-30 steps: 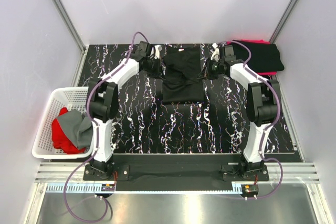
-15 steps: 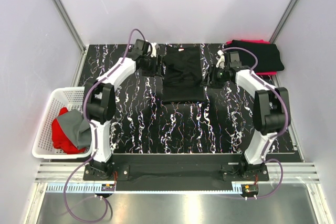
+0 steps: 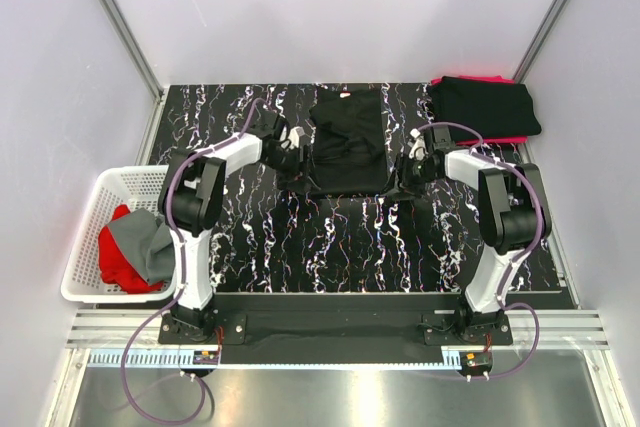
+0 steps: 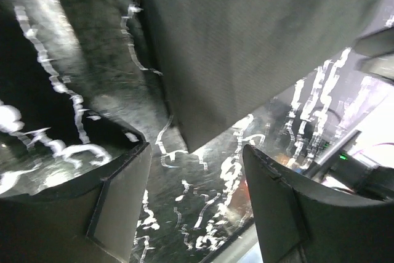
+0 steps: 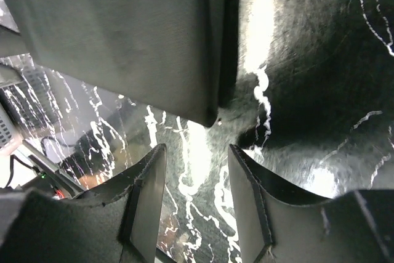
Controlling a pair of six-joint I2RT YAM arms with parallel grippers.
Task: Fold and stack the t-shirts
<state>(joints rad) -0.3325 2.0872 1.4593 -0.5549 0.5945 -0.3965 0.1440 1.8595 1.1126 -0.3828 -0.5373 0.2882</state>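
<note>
The black t-shirt's near edge needs to be folded over. For that, my left gripper needs to grab the black t-shirt's near corner (image 3: 313, 194) (image 4: 192, 145) next, to match my right gripper's corner.
A black t-shirt (image 3: 347, 142) lies loosely folded into a rough rectangle at the back middle of the marbled table (image 3: 330, 237). My left gripper (image 3: 292, 159) sits at the t-shirt's near left corner, open, with only tabletop between its fingers. In the left wrist view the shirt's corner (image 4: 246, 47) hangs just beyond the left gripper (image 4: 197, 170). My right gripper (image 3: 402, 171) is at the near right corner, open and empty. The right wrist view shows the shirt's corner (image 5: 135, 35) just past the right gripper (image 5: 197, 177).
A stack of folded shirts, black (image 3: 485, 107) over red, rests at the back right corner. A white slatted basket (image 3: 85, 237) left of the table holds red (image 3: 115, 252) and grey (image 3: 150, 247) shirts. Purple cables loop off both arms.
Both grippers opened and let go of the black shirt, then slid from its far sides toward me to its near corners. The shirt's lower part now lies flat.
</note>
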